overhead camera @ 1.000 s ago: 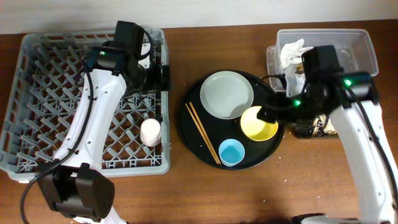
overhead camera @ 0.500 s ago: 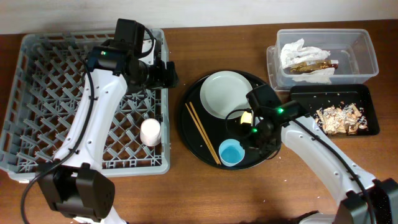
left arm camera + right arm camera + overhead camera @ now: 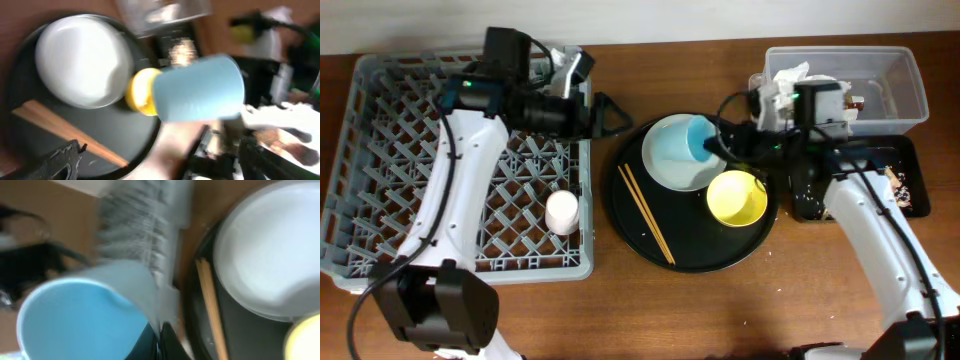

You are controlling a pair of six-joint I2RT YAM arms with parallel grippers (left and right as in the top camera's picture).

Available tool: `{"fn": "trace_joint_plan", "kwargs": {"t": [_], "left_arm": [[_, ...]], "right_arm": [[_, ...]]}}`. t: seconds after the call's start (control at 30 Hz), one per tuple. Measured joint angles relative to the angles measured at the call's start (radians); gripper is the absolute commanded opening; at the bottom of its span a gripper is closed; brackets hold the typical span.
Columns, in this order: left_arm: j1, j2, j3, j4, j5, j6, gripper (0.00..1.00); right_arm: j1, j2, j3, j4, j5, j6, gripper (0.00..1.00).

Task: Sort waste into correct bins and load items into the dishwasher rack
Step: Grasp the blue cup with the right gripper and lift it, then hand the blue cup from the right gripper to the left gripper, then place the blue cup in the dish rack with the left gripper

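The blue cup needs to go into the rack (image 3: 380, 150), so my left gripper should next grip the cup by its outer body, away from the cup's rim.
My right gripper (image 3: 717, 141) is shut on the rim of the blue cup (image 3: 695, 138), which hangs tilted above the pale plate (image 3: 672, 160); up close, the dark fingers (image 3: 161, 339) pinch the cup (image 3: 85, 314) wall. My left gripper (image 3: 610, 115) stands open at the dishwasher rack's (image 3: 380, 150) right edge and faces the cup (image 3: 199, 90), with nothing between its fingers (image 3: 59, 161). The yellow bowl (image 3: 737, 198) and the chopsticks (image 3: 645, 213) lie on the round black tray (image 3: 705, 250). A pale pink cup (image 3: 562, 212) stands in the rack.
The clear tub (image 3: 900, 85) at the back right holds a crumpled napkin (image 3: 783, 82) and a wrapper. The shallow black tray (image 3: 910, 165) in front of it holds food scraps (image 3: 908, 195), partly hidden by my right arm. Bare wooden table lies along the front.
My right gripper closed on the blue cup at the tray's front and carried it up and left, over the plate. The left gripper swung out past the rack's edge.
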Motion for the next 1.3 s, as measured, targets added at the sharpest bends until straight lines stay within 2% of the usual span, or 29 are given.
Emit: {"fn": "trace_joint_plan", "kwargs": {"t": [0.03,0.13,0.23,0.37,0.5,0.57,0.7,0.73,0.8,0.9,0.97,1.03,1.07,1.13,1.2,1.23,1.27,1.3], "left_arm": [[0.008,0.0,0.0,0.002,0.063,0.02,0.99],[0.024,0.0,0.0,0.048,0.391,0.114,0.99],[0.023,0.0,0.0,0.058,0.511,0.158,0.99],[0.023,0.0,0.0,0.059,0.527,0.169,0.99],[0.023,0.0,0.0,0.059,0.512,0.169,0.98],[0.022,0.0,0.0,0.058,0.509,0.172,0.9],[0.011,0.0,0.0,0.06,0.483,0.183,0.64],[0.011,0.0,0.0,0.06,0.483,0.185,0.63],[0.011,0.0,0.0,0.061,0.484,0.183,0.63],[0.011,0.0,0.0,0.061,0.486,0.183,0.62],[0.029,0.0,0.0,0.067,0.481,0.183,0.61],[0.082,0.0,0.0,0.066,0.408,0.183,0.61],[0.124,0.0,0.0,0.06,0.307,0.183,0.6],[0.177,0.0,0.0,0.058,0.023,0.157,0.58],[0.174,0.0,0.0,0.028,-0.245,0.114,0.58],[0.164,0.0,0.0,-0.011,-0.444,0.092,0.59],[0.154,0.0,0.005,-0.039,-0.542,0.084,0.59],[0.129,0.0,0.012,-0.106,-0.713,0.077,0.59]], "right_arm": [[-0.005,0.002,-0.004,0.1,-0.053,0.027,0.04],[-0.003,0.008,-0.002,0.39,-0.184,0.15,0.04],[0.01,0.021,-0.002,0.555,-0.248,0.246,0.04],[0.117,0.028,-0.002,0.625,-0.264,0.288,0.04],[0.161,0.037,-0.002,0.636,-0.264,0.291,0.04],[0.165,0.063,-0.002,0.641,-0.264,0.29,0.04],[0.165,0.09,-0.002,0.667,-0.276,0.291,0.04],[0.165,0.09,-0.002,0.667,-0.275,0.291,0.05],[0.165,0.09,-0.002,0.666,-0.275,0.293,0.47],[0.165,0.092,-0.002,0.661,-0.256,0.283,0.76],[0.165,0.092,-0.002,0.66,-0.253,0.264,0.84],[0.162,0.093,0.002,0.602,-0.242,0.233,0.88],[0.152,0.095,0.005,0.489,-0.215,0.196,0.88],[0.127,0.098,0.007,0.243,-0.1,0.099,0.89],[0.124,0.099,0.008,0.111,0.01,0.053,0.93],[0.124,0.1,0.007,0.074,0.075,0.026,0.94],[0.124,0.1,0.007,0.071,0.09,0.014,0.95],[0.124,0.1,0.007,0.066,0.115,-0.006,0.95]]}}
